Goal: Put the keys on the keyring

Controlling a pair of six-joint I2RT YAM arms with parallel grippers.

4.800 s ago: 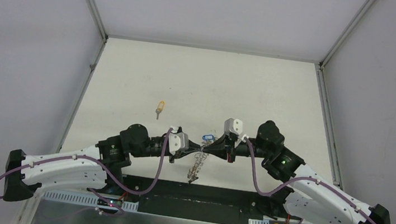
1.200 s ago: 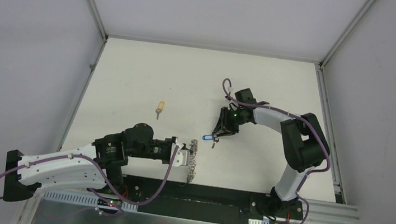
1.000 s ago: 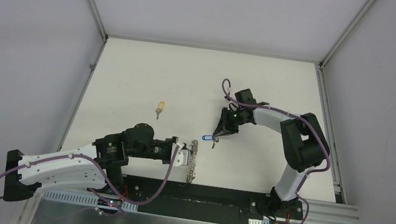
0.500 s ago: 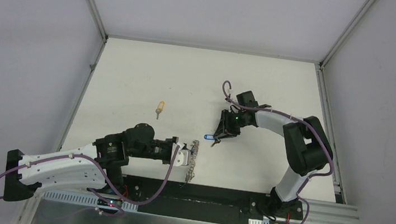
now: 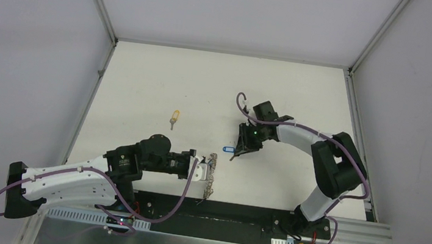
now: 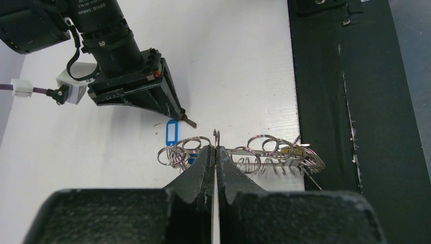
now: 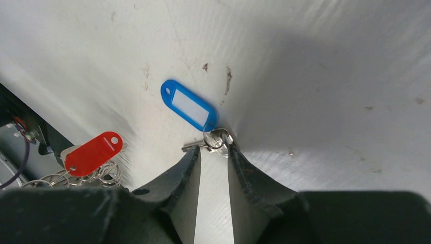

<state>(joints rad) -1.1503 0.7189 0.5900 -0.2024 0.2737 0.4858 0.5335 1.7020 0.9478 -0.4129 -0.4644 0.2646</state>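
The small ring and metal end (image 7: 217, 141) lie between my open fingers, so my right gripper closes on the blue-tagged key (image 7: 190, 108) next; closing would catch the key.
The keyring (image 6: 264, 152), a floppy run of grey wire coils, hangs from my left gripper (image 6: 216, 148), which is shut on one thin loop of it near the table's front edge (image 5: 210, 175). A blue-tagged key (image 7: 190, 108) lies flat on the table, its silver blade and small ring (image 7: 216, 141) right at the tips of my right gripper (image 7: 213, 151). That gripper is open a little, with a clear gap between its fingers. A red tag (image 7: 94, 152) rests by the keyring's coils. A yellow-headed key (image 5: 173, 117) lies alone, farther left.
The black strip (image 6: 325, 76) of the arm mount runs along the table's near edge just in front of the keyring. Grey walls and metal rails (image 5: 91, 89) border the white table. My right arm (image 5: 321, 146) arches over the table's right half.
My right gripper's jaws have parted a little at the blue key, and its wrist has moved slightly down and across. The left arm and the keyring have not moved.
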